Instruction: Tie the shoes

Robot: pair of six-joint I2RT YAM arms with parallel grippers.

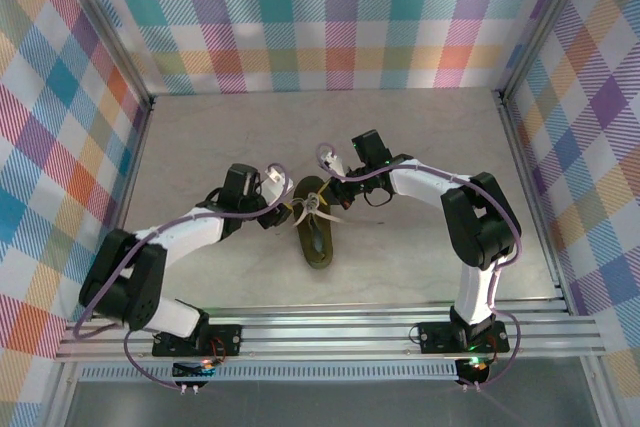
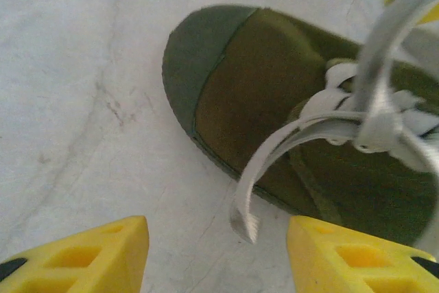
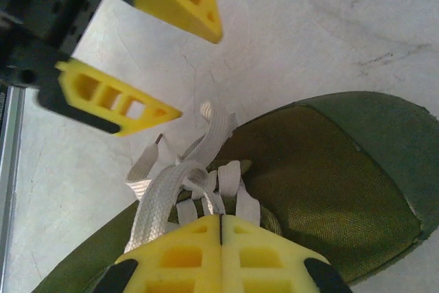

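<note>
My left gripper pinches the lace loop beside the shoe next, and the loose lace end on the other side of the shoe stays free.
The dark olive-green shoe (image 1: pixel 318 237) lies mid-table with its toe toward the far wall, and its cream-white laces (image 1: pixel 312 205) are knotted over the upper. My left gripper (image 1: pixel 290 197) hovers at the shoe's left side, open. In the left wrist view, a lace loop (image 2: pixel 245 221) hangs between its yellow fingertips (image 2: pixel 103 252) without touching them, beside the toe (image 2: pixel 260 80). My right gripper (image 3: pixel 221 221) is shut just above the knot (image 3: pixel 188 176). A slack lace loop curves up near it.
The shoe rests on a pale marbled tabletop (image 1: pixel 430 147). Checkered walls (image 1: pixel 330 17) enclose the back and both sides. A metal rail (image 1: pixel 330 332) runs along the near edge by the arm bases. Bare table lies behind and to the right of the shoe.
</note>
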